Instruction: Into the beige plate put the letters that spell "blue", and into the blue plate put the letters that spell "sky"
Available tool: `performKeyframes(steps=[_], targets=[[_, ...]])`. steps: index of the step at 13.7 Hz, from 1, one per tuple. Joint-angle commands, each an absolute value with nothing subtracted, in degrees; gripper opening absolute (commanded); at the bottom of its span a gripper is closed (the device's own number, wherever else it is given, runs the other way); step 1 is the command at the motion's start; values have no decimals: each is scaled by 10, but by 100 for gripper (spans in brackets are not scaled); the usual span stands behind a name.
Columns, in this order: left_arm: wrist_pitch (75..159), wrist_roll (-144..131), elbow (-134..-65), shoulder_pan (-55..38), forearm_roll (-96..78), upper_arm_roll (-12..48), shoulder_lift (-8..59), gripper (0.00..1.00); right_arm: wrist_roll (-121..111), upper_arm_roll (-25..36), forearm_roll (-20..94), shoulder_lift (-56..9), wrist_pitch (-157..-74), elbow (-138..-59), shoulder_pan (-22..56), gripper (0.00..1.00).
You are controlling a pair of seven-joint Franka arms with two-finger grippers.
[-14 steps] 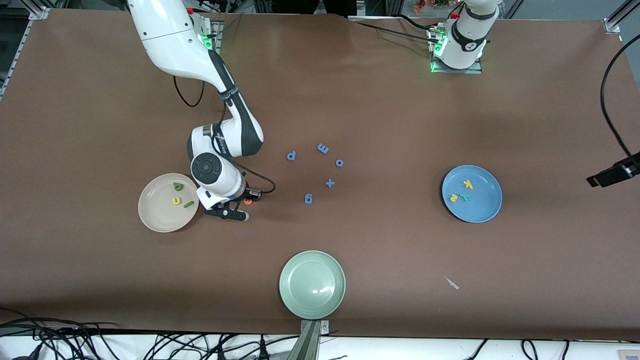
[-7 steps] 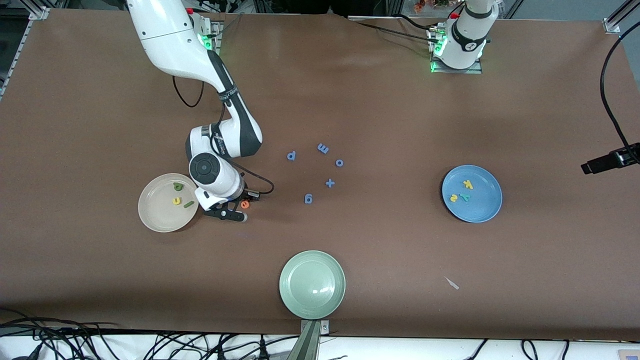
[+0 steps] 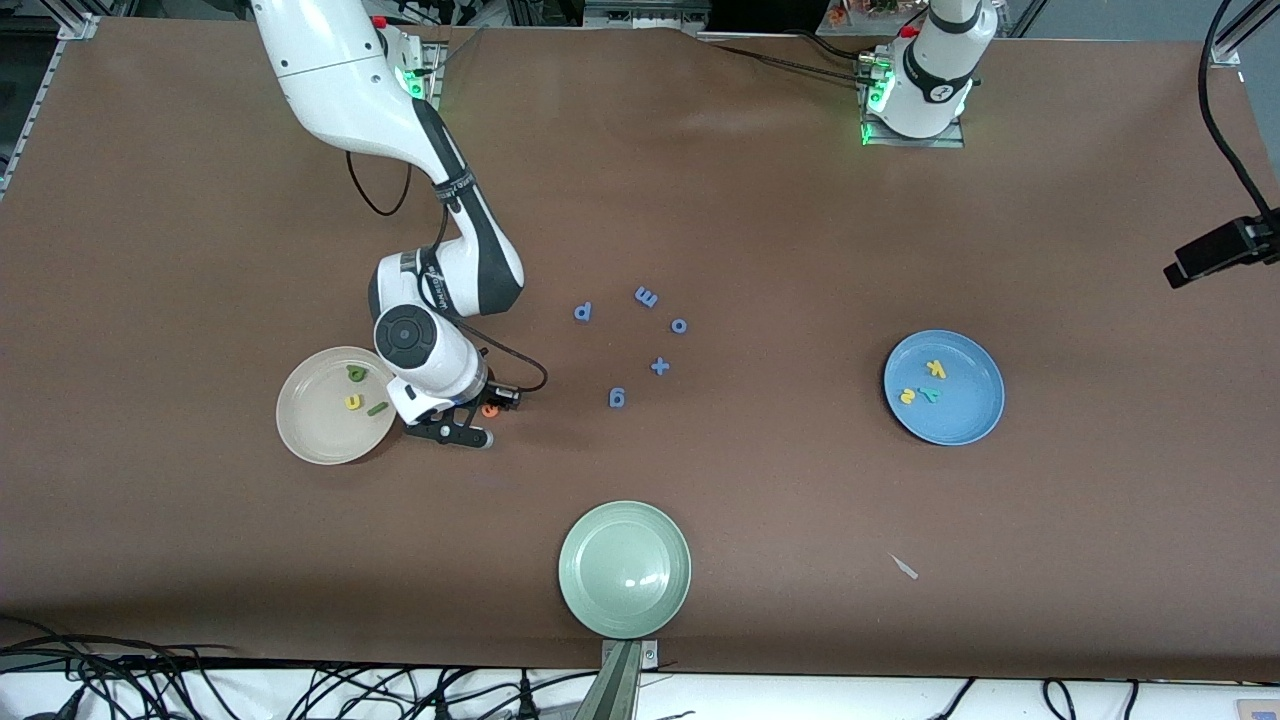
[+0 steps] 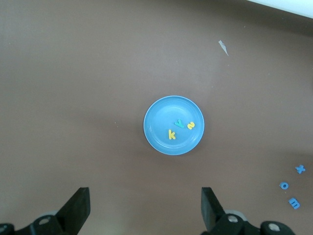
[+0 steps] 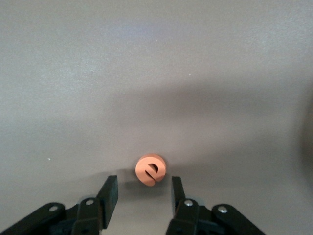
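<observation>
My right gripper grabs the orange e by its round outer edge (image 5: 138,169) next. That e finishes spelling "blue" in the beige plate.
The orange e (image 5: 151,170) lies flat on the table just ahead of my right gripper's (image 5: 143,193) open fingers, touching neither. From the front, this gripper (image 3: 492,417) is low over the e (image 3: 489,410), beside the beige plate (image 3: 310,430). That plate holds the dark green b (image 3: 355,373), yellow u (image 3: 352,402) and thin green l (image 3: 377,408). The blue plate (image 3: 965,415) holds the yellow k (image 3: 936,368), yellow s (image 3: 906,396) and teal y (image 3: 930,394). My left gripper (image 4: 144,210) hangs open and empty, high above the table by the blue plate (image 4: 159,134).
Several all-blue letters and a plus sign (image 3: 659,366) lie mid-table between the two plates. A pale green plate (image 3: 624,568) sits near the table's front edge. A small pale scrap (image 3: 904,566) lies nearer the front camera than the blue plate.
The right gripper's fingers have stayed open behind the orange e, and have shifted slightly toward the beige plate. The left arm's dark hand has moved toward its base.
</observation>
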State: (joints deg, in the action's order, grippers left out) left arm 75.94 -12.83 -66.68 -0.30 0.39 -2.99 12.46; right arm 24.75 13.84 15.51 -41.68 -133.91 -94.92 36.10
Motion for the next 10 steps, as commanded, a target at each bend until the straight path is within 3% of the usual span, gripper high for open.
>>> performKeyframes(steps=[1, 5, 10], targets=[[772, -111, -759, -1, -16, -40, 60, 100, 243, 139, 159, -416, -1339, -947, 359, 52], [870, -93, -906, 3, -21, -40, -12, 100, 243, 140, 158, -421, -1345, -947, 355, 51], [868, -91, -914, 1, -20, -26, -11, 100, 245, 139, 159, -430, -1361, -948, 357, 47]])
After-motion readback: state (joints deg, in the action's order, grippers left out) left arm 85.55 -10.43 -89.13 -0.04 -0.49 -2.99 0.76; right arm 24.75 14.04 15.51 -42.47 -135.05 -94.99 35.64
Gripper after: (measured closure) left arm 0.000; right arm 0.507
